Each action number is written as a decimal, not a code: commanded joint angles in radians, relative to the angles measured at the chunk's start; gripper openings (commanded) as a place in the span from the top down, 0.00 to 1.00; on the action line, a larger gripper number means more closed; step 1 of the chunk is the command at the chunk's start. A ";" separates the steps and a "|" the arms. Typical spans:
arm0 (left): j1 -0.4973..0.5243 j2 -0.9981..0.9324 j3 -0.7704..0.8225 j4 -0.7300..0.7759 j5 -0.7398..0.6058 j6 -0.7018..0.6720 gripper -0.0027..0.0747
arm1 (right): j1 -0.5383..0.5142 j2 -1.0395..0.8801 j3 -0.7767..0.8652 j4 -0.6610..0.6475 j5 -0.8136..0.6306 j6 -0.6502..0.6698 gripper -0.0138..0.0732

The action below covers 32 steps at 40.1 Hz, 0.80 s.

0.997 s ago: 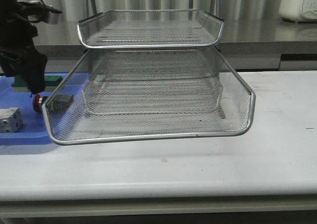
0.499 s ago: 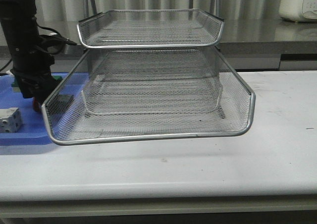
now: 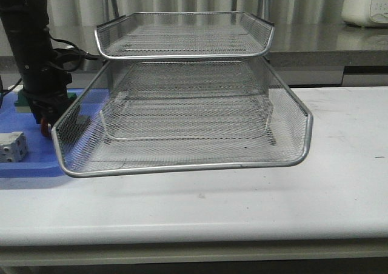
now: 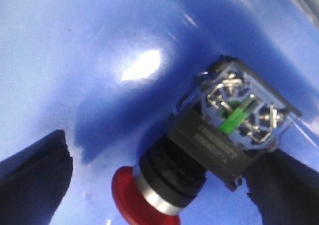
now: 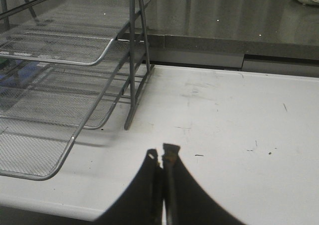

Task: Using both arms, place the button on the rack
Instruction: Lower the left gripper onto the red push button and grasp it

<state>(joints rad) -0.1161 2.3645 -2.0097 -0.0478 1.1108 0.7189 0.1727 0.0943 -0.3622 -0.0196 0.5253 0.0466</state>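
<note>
I should close my left gripper on the button now: in the left wrist view, the gripper's fingers reach down beside the button's black body [image 4: 172,168].
The button [image 4: 199,150] lies on its side on the blue tray [image 4: 75,60], with its red cap [image 4: 130,200], silver collar, black body and clear rear block showing. My left gripper [image 4: 164,145] is open and straddles it, one finger on each side; I cannot tell if the fingers touch it. In the front view the left gripper [image 3: 45,113] points straight down at the tray, and only the button's red cap [image 3: 44,128] peeks out beside the rack [image 3: 182,165]. My right gripper [image 5: 162,155] is shut and empty above the white table, to the right of the rack [image 5: 99,56].
A white cube-like part [image 3: 12,147] sits on the blue tray [image 3: 30,165] near its front. A green block [image 3: 20,99] lies behind the left arm. The rack's wide lower tray overhangs the blue tray's right edge. A grey counter and a white appliance [image 3: 367,4] stand at the back.
The left arm has swung from a tilted pose to upright and come down over the button. The rack and the white cube-like part have not moved.
</note>
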 commanded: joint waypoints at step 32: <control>-0.004 -0.055 -0.030 -0.043 -0.012 0.016 0.66 | -0.004 0.012 -0.023 0.000 -0.087 -0.002 0.91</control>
<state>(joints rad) -0.1169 2.3691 -2.0116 -0.0823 1.1067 0.7364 0.1727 0.0943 -0.3622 -0.0196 0.5253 0.0466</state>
